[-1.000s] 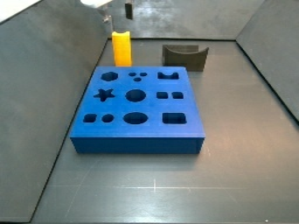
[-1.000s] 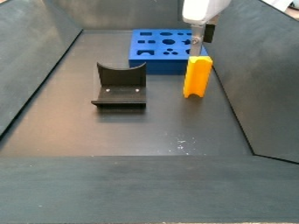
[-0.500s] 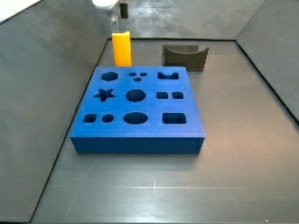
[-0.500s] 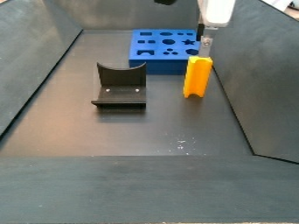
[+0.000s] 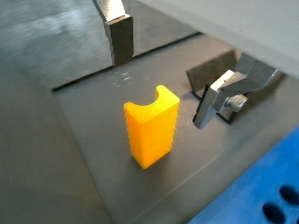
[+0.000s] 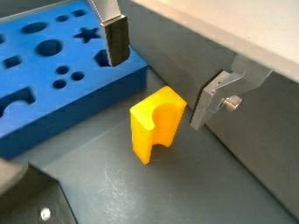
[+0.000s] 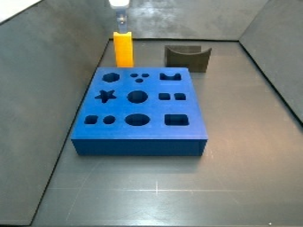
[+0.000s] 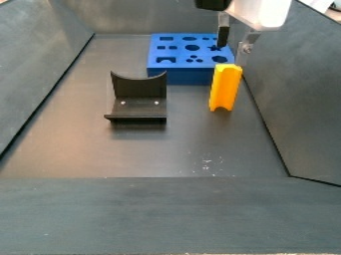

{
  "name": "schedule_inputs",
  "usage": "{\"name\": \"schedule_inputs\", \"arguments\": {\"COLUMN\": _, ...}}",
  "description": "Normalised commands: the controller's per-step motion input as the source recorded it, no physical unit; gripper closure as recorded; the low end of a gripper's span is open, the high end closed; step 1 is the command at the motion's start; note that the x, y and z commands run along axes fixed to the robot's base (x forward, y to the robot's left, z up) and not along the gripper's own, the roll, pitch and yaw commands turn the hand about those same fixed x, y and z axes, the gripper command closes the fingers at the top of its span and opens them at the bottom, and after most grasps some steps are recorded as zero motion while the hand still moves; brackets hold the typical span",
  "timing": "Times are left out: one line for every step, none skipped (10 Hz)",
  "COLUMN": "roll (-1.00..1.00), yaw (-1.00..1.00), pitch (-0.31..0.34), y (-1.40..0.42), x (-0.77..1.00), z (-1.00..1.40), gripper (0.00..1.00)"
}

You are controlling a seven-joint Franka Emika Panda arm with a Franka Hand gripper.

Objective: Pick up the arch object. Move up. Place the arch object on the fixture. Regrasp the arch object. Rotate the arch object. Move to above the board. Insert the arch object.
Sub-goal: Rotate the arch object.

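I should carry the arch object to the blue board [image 7: 140, 106] for insertion, so next I should grab the yellow block by its notched end [image 7: 122, 36] with my gripper.
The arch object [image 7: 123, 49] is a yellow block standing upright on the floor, notch at its top, just behind the board's far corner. It shows in both wrist views [image 5: 152, 129] [image 6: 156, 124] and beside the right wall in a side view [image 8: 225, 87]. My gripper [image 5: 170, 70] hangs open and empty above it, one finger on each side and clear of it; it also shows in a wrist view [image 6: 163, 74] and a side view [image 8: 244, 42]. The blue board [image 7: 140, 106] lies mid-floor. The dark fixture [image 7: 189, 56] stands apart from the block.
Grey enclosure walls [image 7: 48, 115] slope up on all sides; one wall [image 8: 286, 100] runs close beside the arch object. The board's corner [image 6: 59, 79] lies right next to the block. The fixture [image 8: 135, 97] sits on open floor, away from the board.
My gripper has turned in place above the arch object, staying open. The arch object, board and fixture have not moved.
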Motion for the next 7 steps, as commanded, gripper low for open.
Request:
{"name": "schedule_inputs", "arguments": {"roll": 0.0, "yaw": 1.0, "pitch": -0.011, "y": 0.0, "x": 0.05, "z": -0.03, "gripper": 0.0}}
{"name": "schedule_inputs", "arguments": {"roll": 0.0, "yaw": 1.0, "pitch": -0.012, "y": 0.0, "x": 0.05, "z": -0.03, "gripper": 0.0}}
{"name": "schedule_inputs", "arguments": {"roll": 0.0, "yaw": 1.0, "pitch": -0.012, "y": 0.0, "x": 0.05, "z": -0.03, "gripper": 0.0}}
{"name": "schedule_inputs", "arguments": {"roll": 0.0, "yaw": 1.0, "pitch": -0.013, "y": 0.0, "x": 0.05, "z": -0.03, "gripper": 0.0}}
{"name": "schedule_inputs", "arguments": {"roll": 0.0, "yaw": 1.0, "pitch": -0.014, "y": 0.0, "x": 0.05, "z": -0.03, "gripper": 0.0}}
{"name": "schedule_inputs", "arguments": {"roll": 0.0, "yaw": 1.0, "pitch": -0.014, "y": 0.0, "x": 0.05, "z": -0.03, "gripper": 0.0}}
{"name": "schedule_inputs", "arguments": {"roll": 0.0, "yaw": 1.0, "pitch": -0.015, "y": 0.0, "x": 0.05, "z": -0.03, "gripper": 0.0}}
